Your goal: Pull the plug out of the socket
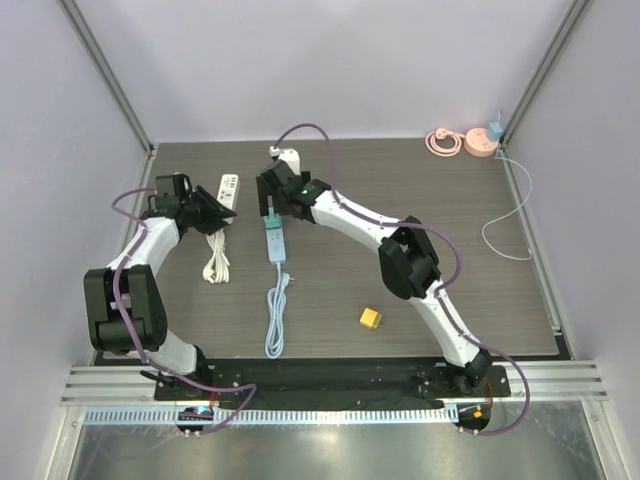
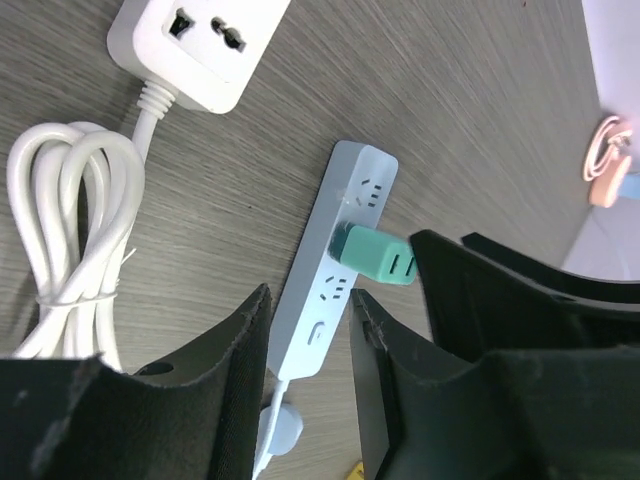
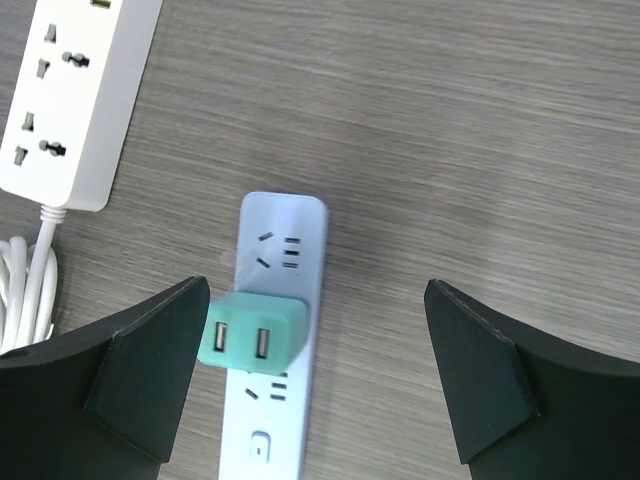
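The USB plug needs to come off the socket, so my right gripper should next grab it by the opposite sides of its body, leaving the power strip (image 1: pixel 276 246) free.
A mint-green USB plug (image 3: pixel 255 335) sits in the middle outlet of a pale blue power strip (image 3: pixel 285 240) lying on the wooden table. My right gripper (image 3: pixel 315 365) hovers above it, wide open, with its left finger close to the plug's left side and its right finger far off. My left gripper (image 2: pixel 308 335) is partly closed and empty; the strip's switch end (image 2: pixel 322 320) shows between its fingers, and the plug (image 2: pixel 378 255) lies beyond them. In the top view the right gripper (image 1: pixel 270 207) is over the plug (image 1: pixel 272 232), and the left gripper (image 1: pixel 214 215) is to the left of the strip (image 1: pixel 275 254).
A white power strip (image 1: pixel 229 190) with its bundled cord (image 1: pixel 216 262) lies left of the blue strip. The blue strip's coiled cord (image 1: pixel 276 315) runs toward the front. A yellow block (image 1: pixel 371 319) lies front right. A pink cable coil (image 1: pixel 445 142) lies back right.
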You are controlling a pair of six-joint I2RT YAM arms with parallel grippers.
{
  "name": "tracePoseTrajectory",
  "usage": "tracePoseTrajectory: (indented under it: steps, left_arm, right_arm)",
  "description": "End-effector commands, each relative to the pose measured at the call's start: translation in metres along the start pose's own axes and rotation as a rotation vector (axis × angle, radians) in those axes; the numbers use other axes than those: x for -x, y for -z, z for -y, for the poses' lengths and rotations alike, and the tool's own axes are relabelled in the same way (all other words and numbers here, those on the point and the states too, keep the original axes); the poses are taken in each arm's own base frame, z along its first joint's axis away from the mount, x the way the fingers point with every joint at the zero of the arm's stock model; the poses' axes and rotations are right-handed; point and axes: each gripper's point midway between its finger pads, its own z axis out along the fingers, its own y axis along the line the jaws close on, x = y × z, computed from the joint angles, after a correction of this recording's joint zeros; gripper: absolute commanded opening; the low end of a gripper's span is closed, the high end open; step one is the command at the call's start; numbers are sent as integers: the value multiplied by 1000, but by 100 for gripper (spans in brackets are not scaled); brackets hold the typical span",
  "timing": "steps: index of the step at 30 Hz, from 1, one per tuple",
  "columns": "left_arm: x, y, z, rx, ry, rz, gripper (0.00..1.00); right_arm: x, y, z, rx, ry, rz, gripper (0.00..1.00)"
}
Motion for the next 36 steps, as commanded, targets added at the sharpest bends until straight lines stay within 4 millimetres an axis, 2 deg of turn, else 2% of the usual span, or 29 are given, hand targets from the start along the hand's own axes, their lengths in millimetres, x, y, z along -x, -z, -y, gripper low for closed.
tracePoseTrajectory:
  steps: [1,7,14,19,21,26,33,34,35,36]
  left_arm:
    - [-1,-6,14,-123,95,-56,38]
    - [-6,-10,18,-164,117,-91,37]
    - [-6,-11,17,-166,120,-96,37]
    - [-8,-13,16,-170,123,-108,31]
    - [-8,-13,16,-167,123,-107,30]
    - [-9,-16,14,-164,126,-115,29]
    - [-12,-21,11,-160,131,-133,31]
    - [-12,-21,12,-162,132,-138,31]
    - [-13,-22,10,-159,134,-141,31]
    - [-13,-22,11,-161,132,-141,31]
  right_arm:
    - [12,10,-19,20,32,18,95]
    - [-11,1,-24,27,19,-29,89]
    - [-21,-3,-31,32,25,-43,81]
    - [-26,-9,-32,32,17,-49,77]
    - [-30,-13,-31,27,18,-55,72]
    - [-25,-16,-29,6,24,-31,55]
    - [-17,-17,-25,-12,69,-5,53]
    - [-18,-17,-25,-9,70,-8,49]
    - [-19,-17,-25,-11,73,-8,37]
    - [-18,-17,-24,-14,70,-9,32]
